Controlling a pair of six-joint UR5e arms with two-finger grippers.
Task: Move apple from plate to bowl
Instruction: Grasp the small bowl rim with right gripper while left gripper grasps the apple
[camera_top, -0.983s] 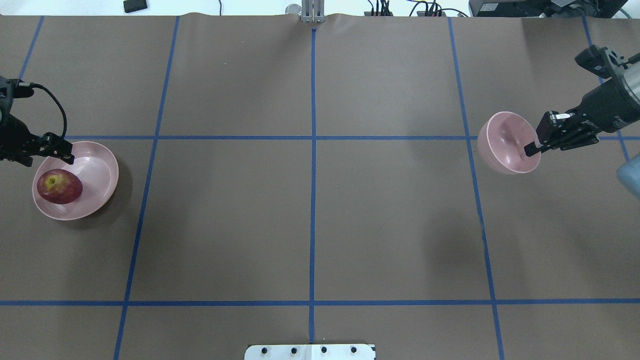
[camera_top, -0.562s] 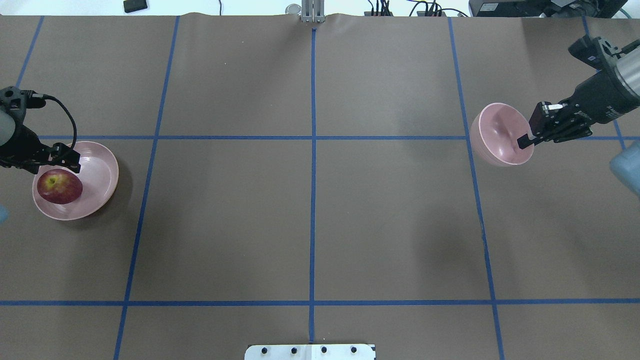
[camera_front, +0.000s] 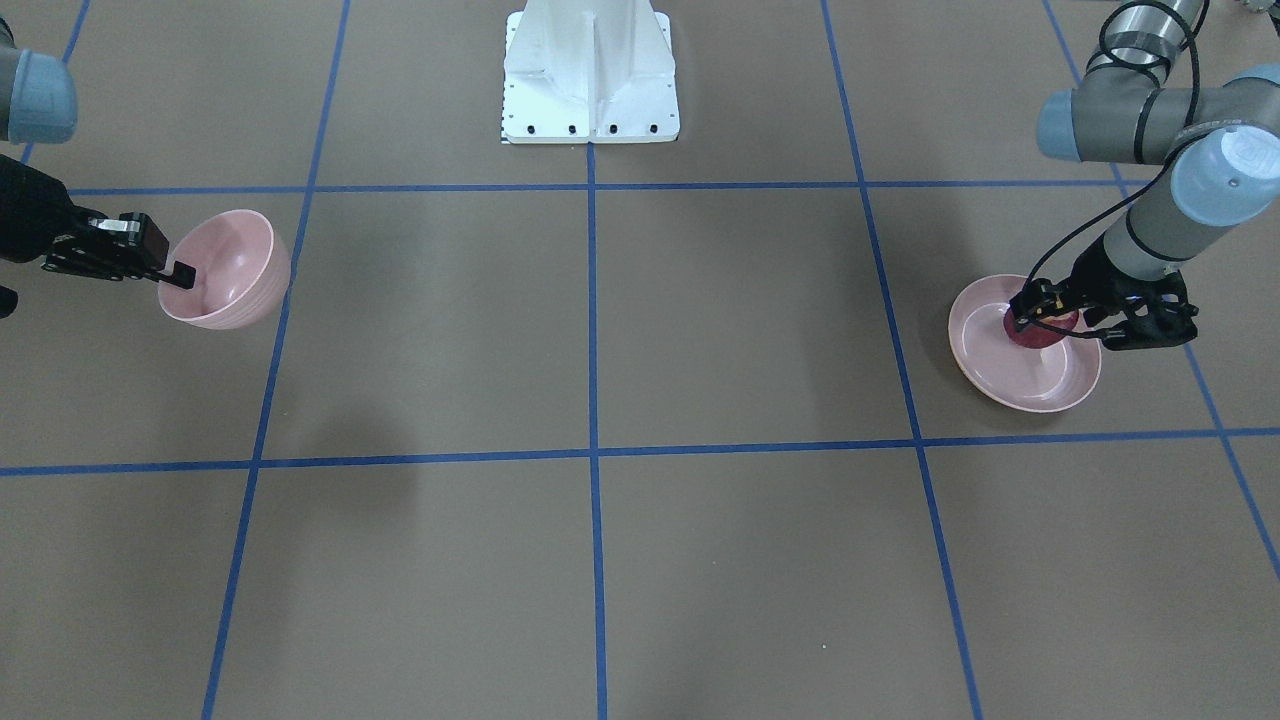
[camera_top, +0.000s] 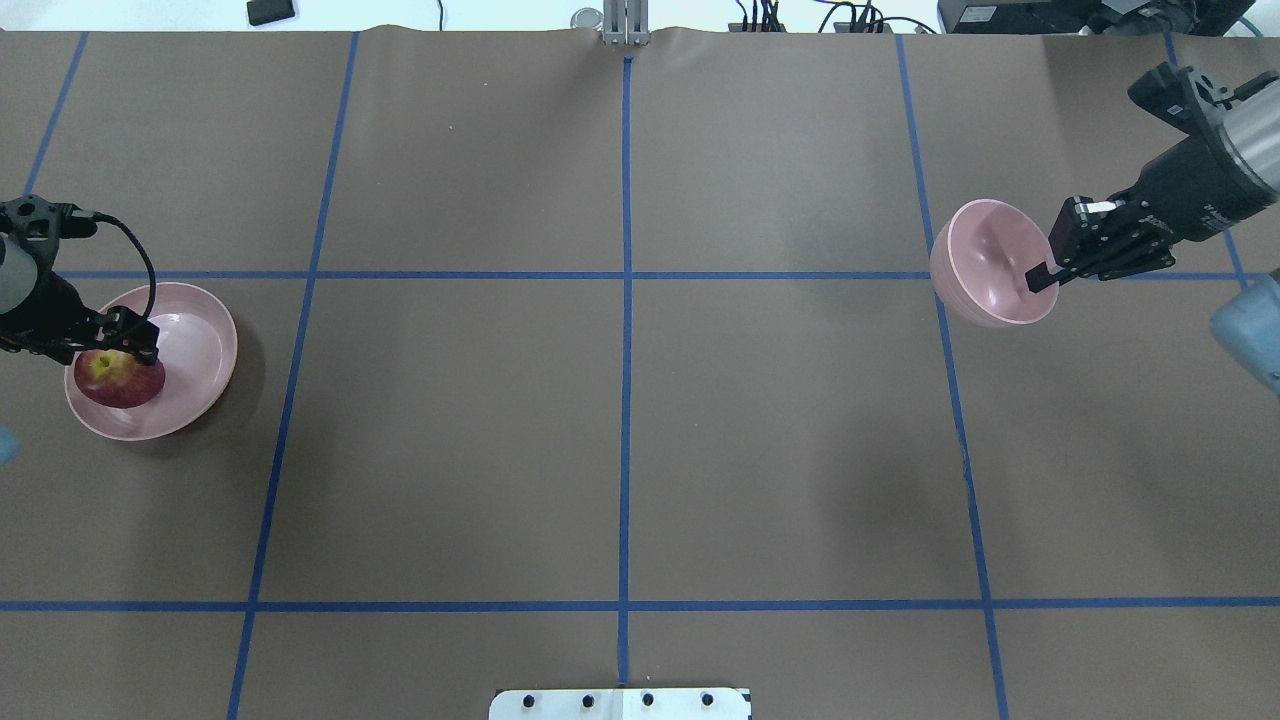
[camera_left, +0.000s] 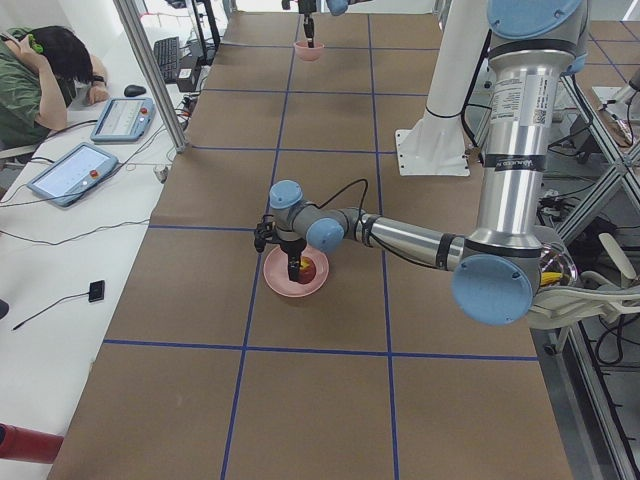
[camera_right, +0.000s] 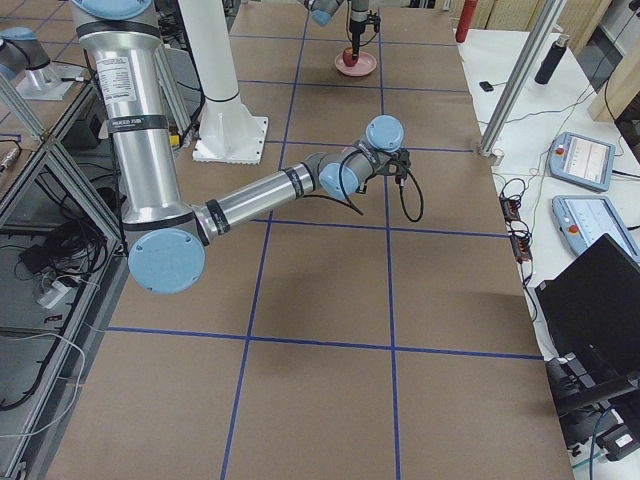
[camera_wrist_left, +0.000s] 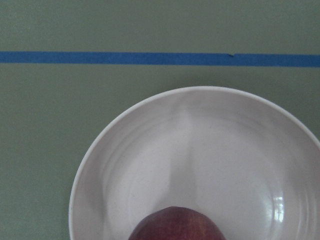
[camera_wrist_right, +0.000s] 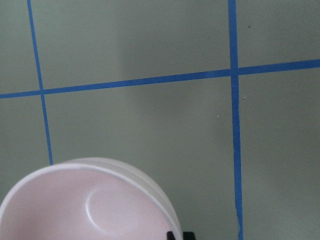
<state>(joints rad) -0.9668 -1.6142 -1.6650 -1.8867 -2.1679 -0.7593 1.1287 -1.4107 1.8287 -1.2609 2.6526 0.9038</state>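
Next, the left gripper grabs the apple by its rounded sides and carries it from the plate (camera_front: 1008, 372) (camera_wrist_left: 200, 145) into the bowl.
The dark-red apple (camera_top: 118, 380) lies on the left part of the pale pink plate (camera_top: 197, 345), at the table's left side. My left gripper (camera_top: 105, 345) is open and low over the apple, its fingers straddling the apple's far part. In the front view the apple (camera_front: 1040, 330) shows partly behind the left gripper (camera_front: 1075, 322). The left wrist view shows the apple's top (camera_wrist_left: 175, 225) on the plate (camera_wrist_left: 125, 165). My right gripper (camera_top: 1040, 278) is shut on the rim of the small deep pink bowl (camera_top: 985, 262), held tilted above the table at the right.
Blue tape lines (camera_top: 626, 300) divide the brown table cover into squares. The robot's white base plate (camera_front: 590, 70) sits at the middle of its side. An operator sits at a side desk with tablets (camera_left: 75, 172).
My left gripper has moved down and nearer onto the apple. My right gripper has carried the bowl higher and a little leftward, toward the blue line.
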